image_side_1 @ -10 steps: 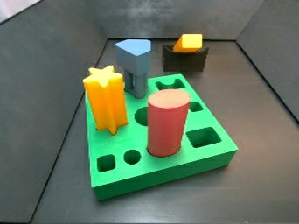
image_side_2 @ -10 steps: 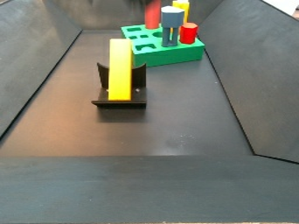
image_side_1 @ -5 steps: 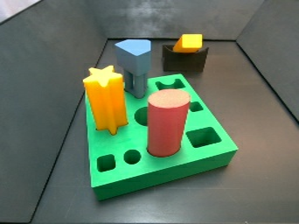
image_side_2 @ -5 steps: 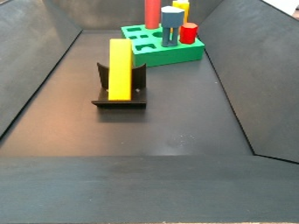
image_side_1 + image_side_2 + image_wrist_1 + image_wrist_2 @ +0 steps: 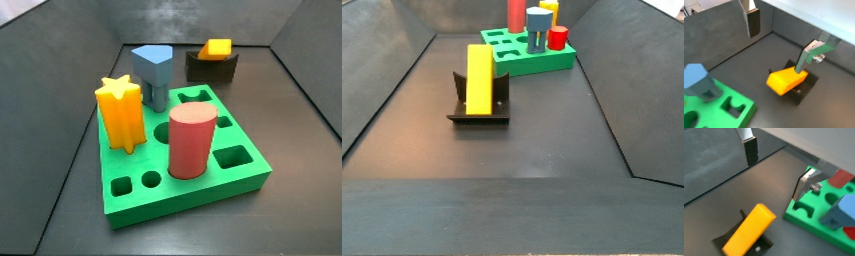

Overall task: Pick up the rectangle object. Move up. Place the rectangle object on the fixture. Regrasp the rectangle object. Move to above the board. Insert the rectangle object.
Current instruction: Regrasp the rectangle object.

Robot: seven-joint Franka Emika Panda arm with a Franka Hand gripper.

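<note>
I should pick up the rectangle object by its upper end with my gripper next. Its lower end then stays free to go into the board's rectangular hole.
The orange-yellow rectangle object lies lengthwise in the notch of the dark fixture, behind the green board. Both wrist views look down on the block resting on the fixture. My gripper hangs above them, open, with only bare floor between its fingers. One finger stands over the block's end in a wrist view without closing on it. The gripper does not show in either side view.
On the board stand a red cylinder, an orange-yellow star post and a grey-blue peg, with several holes open along its front. Dark sloping walls enclose the floor on both sides.
</note>
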